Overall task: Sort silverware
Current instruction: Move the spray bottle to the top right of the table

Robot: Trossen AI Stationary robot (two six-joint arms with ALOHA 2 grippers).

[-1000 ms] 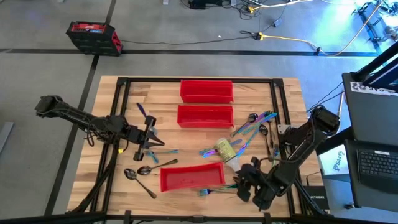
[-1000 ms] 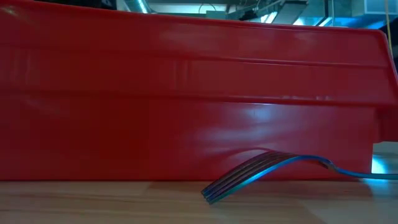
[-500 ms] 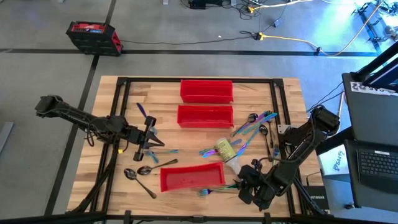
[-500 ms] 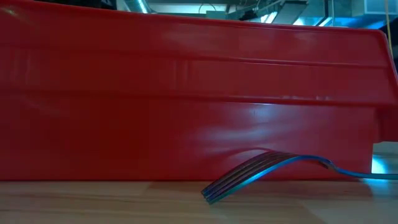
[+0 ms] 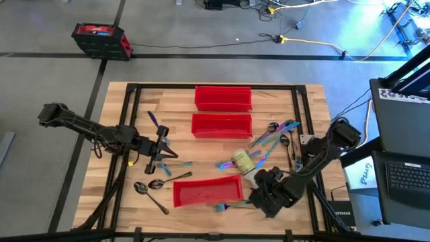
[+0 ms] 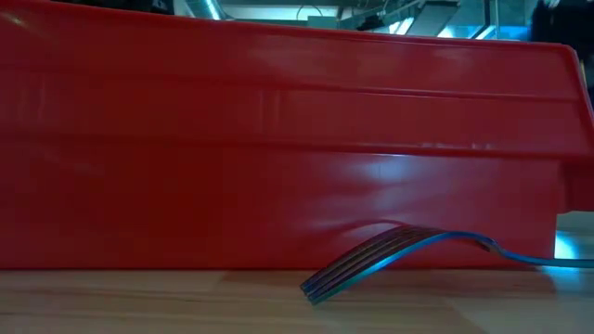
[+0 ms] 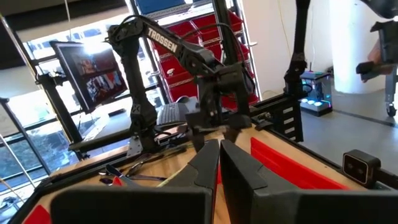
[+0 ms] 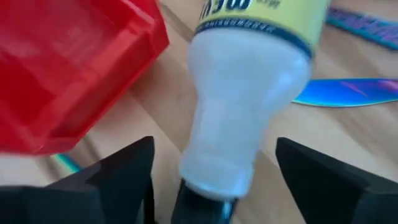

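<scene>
Next, the right gripper grabs the white neck [image 8: 227, 130] to move the spray bottle away from the silverware [image 8: 351, 91].
The silverware lies loose on the wooden table: a cluster [image 5: 274, 134] at the right, spoons [image 5: 149, 186] at the near left, and a fork [image 6: 399, 249] in front of the near red bin [image 5: 207, 191]. A spray bottle [image 5: 244, 163] with a yellow label lies on its side by that bin's right end. My right gripper [image 5: 259, 192] slants down at it, open. In the right wrist view its fingers [image 8: 118, 177] stand on either side of the bottle's white neck [image 8: 242, 124], apart from it. My left gripper [image 7: 219, 163] hovers shut and bare over the table's left.
Two more red bins [image 5: 223, 97] [image 5: 222, 125] stand at the far middle. A knife [image 8: 348, 92] lies just beyond the bottle. Dark frame rails [image 5: 297, 114] run along the table's left and right sides. A laptop [image 5: 406, 176] sits off the table's right edge.
My right gripper has come down and gone toward the table's left, opening around the bottle's neck end beside the near bin, and has tipped further downward. The bottle, the fork and the bins have kept their places.
</scene>
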